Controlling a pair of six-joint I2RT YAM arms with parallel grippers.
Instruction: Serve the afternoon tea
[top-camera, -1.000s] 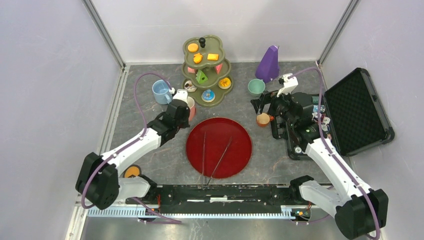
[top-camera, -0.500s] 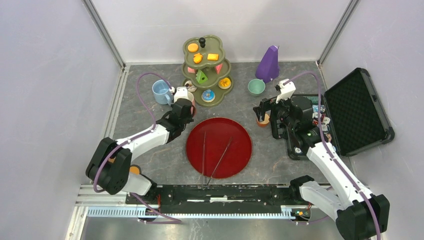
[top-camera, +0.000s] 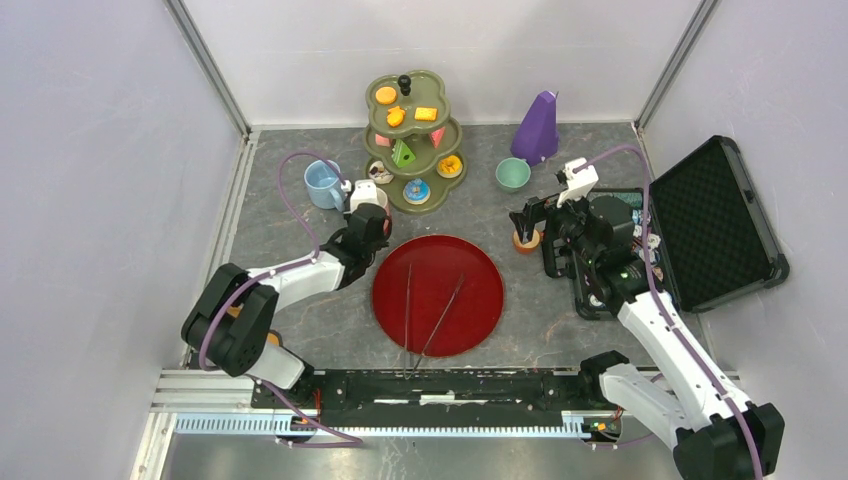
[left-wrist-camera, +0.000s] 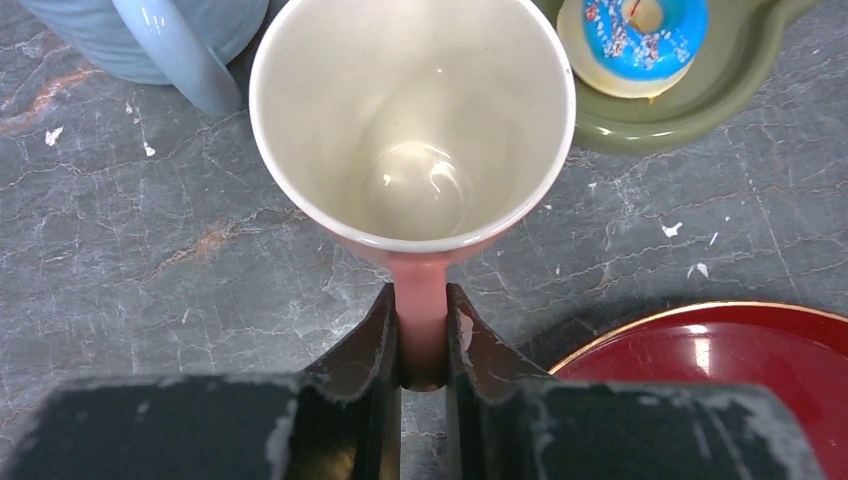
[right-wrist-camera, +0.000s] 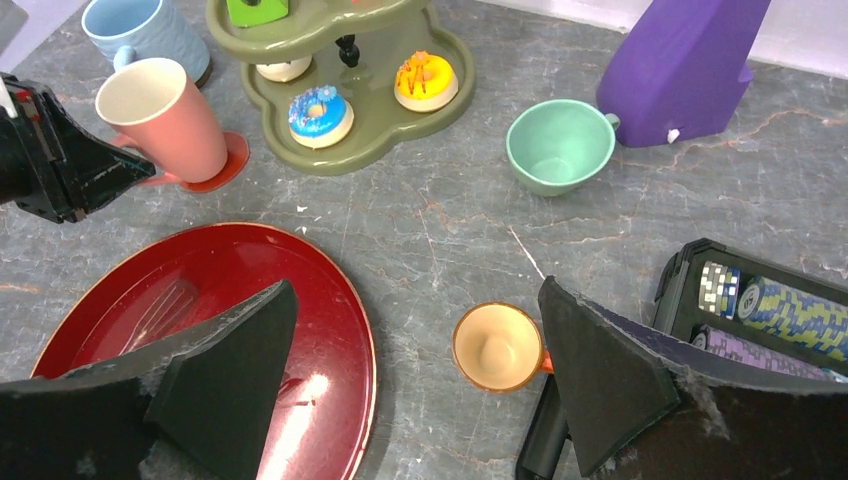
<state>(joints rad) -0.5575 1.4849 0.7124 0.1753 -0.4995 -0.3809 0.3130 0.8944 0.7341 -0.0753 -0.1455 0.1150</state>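
Note:
The pink mug is upright on the red coaster (right-wrist-camera: 228, 160) and would stay there, so it is time for my left gripper to let go of it now.
My left gripper (left-wrist-camera: 422, 300) is shut on the handle of the pink mug (left-wrist-camera: 412, 130), which stands on a red coaster (right-wrist-camera: 228, 160) beside the green tiered stand (top-camera: 452, 185). The gripper also shows in the top view (top-camera: 365, 228). My right gripper (right-wrist-camera: 415, 300) is open and empty, above the small orange cup (right-wrist-camera: 497, 347), which stands on the table left of the black case. The blue mug (top-camera: 323, 184) is left of the pink mug. The green mug (top-camera: 513, 174) is near the purple metronome. A blue donut (right-wrist-camera: 320, 112) and an orange donut (right-wrist-camera: 426, 78) lie on the stand's bottom tier.
A red round plate (top-camera: 480, 270) with two tongs (top-camera: 440, 315) lies at the near middle. The purple metronome (top-camera: 537, 128) stands at the back right. An open black case (top-camera: 715, 220) with poker chips (right-wrist-camera: 775, 305) is on the right. Orange biscuits sit on the stand's top tier (top-camera: 405, 100).
My left arm's elbow has swung right and farther back while its gripper stays at the pink mug. My right gripper has shifted a little over the orange cup.

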